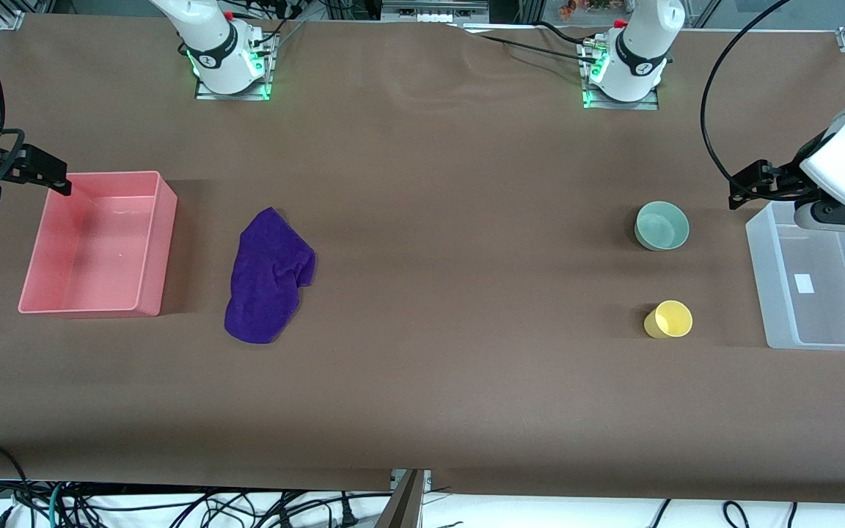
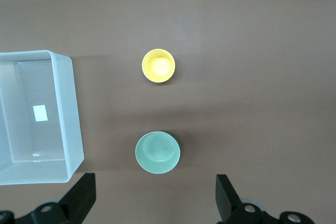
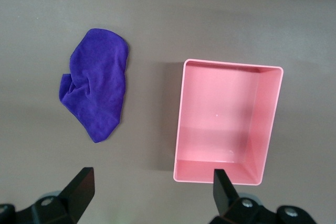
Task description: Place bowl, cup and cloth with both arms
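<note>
The pale green bowl needs to go in the clear plastic bin, so next my left gripper should grab the bowl by its rim [image 1: 686, 221] to place it there.
The pale green bowl [image 1: 662, 226] stands upright toward the left arm's end of the table, and also shows in the left wrist view [image 2: 157, 152]. The yellow cup [image 1: 669, 320] [image 2: 158, 66] stands upright, nearer to the front camera than the bowl. The purple cloth [image 1: 268, 275] [image 3: 97, 90] lies crumpled toward the right arm's end. My left gripper [image 1: 749, 187] [image 2: 153, 184] is open and empty, up in the air beside the bowl. My right gripper [image 1: 48, 176] [image 3: 152, 182] is open and empty, over the pink bin's corner.
An empty pink bin [image 1: 166, 249] [image 3: 181, 124] sits beside the cloth at the right arm's end. An empty clear plastic bin [image 1: 760, 279] [image 2: 71, 108] sits beside the bowl and cup at the left arm's end. Brown table covering lies between them.
</note>
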{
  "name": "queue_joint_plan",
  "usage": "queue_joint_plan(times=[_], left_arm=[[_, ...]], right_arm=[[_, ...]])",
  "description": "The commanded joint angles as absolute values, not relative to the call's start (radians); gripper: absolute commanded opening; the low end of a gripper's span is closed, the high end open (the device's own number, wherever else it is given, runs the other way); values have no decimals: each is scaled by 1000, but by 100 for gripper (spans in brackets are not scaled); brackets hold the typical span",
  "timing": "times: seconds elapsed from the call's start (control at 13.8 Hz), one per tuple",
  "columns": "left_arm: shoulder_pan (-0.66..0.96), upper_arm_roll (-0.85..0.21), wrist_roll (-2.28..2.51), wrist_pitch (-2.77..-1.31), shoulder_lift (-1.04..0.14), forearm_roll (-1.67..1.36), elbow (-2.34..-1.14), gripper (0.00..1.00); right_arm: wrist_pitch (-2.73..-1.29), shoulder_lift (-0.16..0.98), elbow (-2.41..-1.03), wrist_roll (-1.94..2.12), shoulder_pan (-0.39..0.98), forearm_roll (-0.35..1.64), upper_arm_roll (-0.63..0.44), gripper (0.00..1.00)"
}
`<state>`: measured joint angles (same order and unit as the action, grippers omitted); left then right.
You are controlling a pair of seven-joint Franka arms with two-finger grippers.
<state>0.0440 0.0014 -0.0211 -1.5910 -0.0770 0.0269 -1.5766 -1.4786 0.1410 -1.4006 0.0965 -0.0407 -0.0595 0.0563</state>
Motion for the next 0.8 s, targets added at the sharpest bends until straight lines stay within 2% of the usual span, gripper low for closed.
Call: queue_joint_plan(times=[0.0,0.22,0.51,0.72], left_arm=[[23,6,-44,-1623,-74,0,-1682,100],[-46,8,-236,-1779,-104,3,-1799,100],[-92,9,-461,-1925,-190,3,-1908,100],[-97,9,-659,-2011,-262,2,-1971,100]], right_arm=[[-1483,153,-1402,97,-40,-60,58,100],[-1497,185,-1405,106,-38,-57,60,100],[-1555,340,-1419,104,-29,-54,78,100],[-1751,397,-1539,34,31,-46,86,100]])
